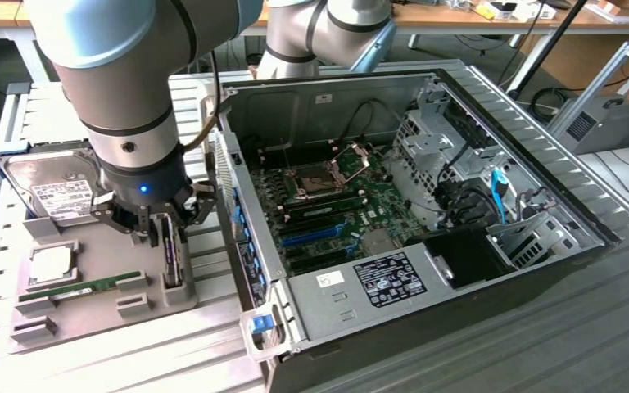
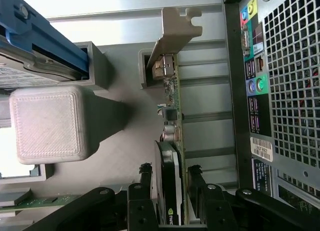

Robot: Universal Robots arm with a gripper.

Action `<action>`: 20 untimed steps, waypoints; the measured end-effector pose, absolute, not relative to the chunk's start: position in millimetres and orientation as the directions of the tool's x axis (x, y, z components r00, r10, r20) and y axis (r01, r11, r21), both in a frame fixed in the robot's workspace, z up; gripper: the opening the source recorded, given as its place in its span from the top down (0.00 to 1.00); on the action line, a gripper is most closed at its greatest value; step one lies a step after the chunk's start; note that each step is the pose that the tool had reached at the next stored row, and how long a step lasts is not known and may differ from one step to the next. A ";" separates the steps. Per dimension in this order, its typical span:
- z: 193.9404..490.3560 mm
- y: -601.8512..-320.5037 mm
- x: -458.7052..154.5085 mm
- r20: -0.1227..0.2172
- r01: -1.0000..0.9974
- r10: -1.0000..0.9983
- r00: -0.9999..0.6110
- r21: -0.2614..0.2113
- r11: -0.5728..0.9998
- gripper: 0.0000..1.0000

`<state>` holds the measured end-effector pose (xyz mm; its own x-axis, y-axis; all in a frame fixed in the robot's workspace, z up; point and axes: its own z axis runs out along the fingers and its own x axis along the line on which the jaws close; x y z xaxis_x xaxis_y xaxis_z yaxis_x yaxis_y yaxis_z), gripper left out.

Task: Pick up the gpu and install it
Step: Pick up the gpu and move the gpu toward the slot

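Observation:
A bent bracket (image 2: pixel 173 32) and bare components fill the GPU's port end, so my gripper next needs to grab the GPU across its flat-sided black cooler (image 2: pixel 170 188) to install it.
The gpu (image 1: pixel 170 255) stands on its long edge in a slot of the grey holder (image 1: pixel 101 315), at the exterior view's left beside the open computer case (image 1: pixel 424 270). In the wrist view the gpu (image 2: pixel 172 116) runs away from the camera, a dark board with a black cooler near the fingers and a pale metal bracket (image 2: pixel 175 31) at its far end. My gripper (image 1: pixel 166 231) is lowered over the card. The gripper (image 2: pixel 169 172) is open and straddles the card. One black finger (image 2: pixel 145 173) stands on each side, with a thin gap to the card.
On the holder also sit a silver hard drive (image 1: pixel 58 187) in a blue frame, a square chip (image 1: pixel 50 266) and a green memory stick (image 1: pixel 85 286). The case's motherboard (image 1: pixel 320 209) lies exposed. The case's rear panel (image 2: pixel 280 91) stands close beside the card.

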<state>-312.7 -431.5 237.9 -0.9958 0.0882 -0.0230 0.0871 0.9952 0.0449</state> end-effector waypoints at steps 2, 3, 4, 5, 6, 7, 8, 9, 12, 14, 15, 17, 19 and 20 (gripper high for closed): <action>237.9 -431.5 -312.7 -0.023 0.087 0.088 -0.996 0.045 0.995 0.58; 237.9 -431.5 -312.7 -0.023 0.087 0.088 -0.996 0.045 0.995 0.58; 237.9 -431.5 -312.7 -0.023 0.087 0.088 -0.996 0.045 0.995 0.58; 237.9 -431.5 -312.7 -0.023 0.087 0.088 -0.996 0.045 0.995 0.58; 237.9 -431.5 -312.7 -0.023 0.087 0.088 -0.996 0.045 0.995 0.60; 237.9 -431.5 -312.7 -0.023 0.087 0.088 -0.996 0.045 0.995 0.60; 237.9 -431.5 -312.7 -0.023 0.087 0.088 -0.996 0.045 0.995 0.60; 237.9 -431.5 -312.7 -0.023 0.087 0.088 -0.996 0.045 0.995 0.66; 237.9 -431.5 -312.7 -0.023 0.087 0.088 -0.996 0.045 0.995 0.66; 237.9 -431.5 -312.7 -0.023 0.087 0.088 -0.996 0.045 0.995 0.66; 237.9 -431.5 -312.7 -0.023 0.087 0.088 -0.996 0.045 0.995 0.66; 237.9 -431.5 -312.7 -0.023 0.087 0.088 -0.996 0.045 0.995 0.73; 237.9 -431.5 -312.7 -0.023 0.087 0.088 -0.996 0.045 0.995 0.73; 237.9 -431.5 -312.7 -0.023 0.087 0.088 -0.996 0.045 0.995 0.73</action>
<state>-312.7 -431.5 237.9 -0.9958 0.0882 -0.0230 0.0871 0.9952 0.0450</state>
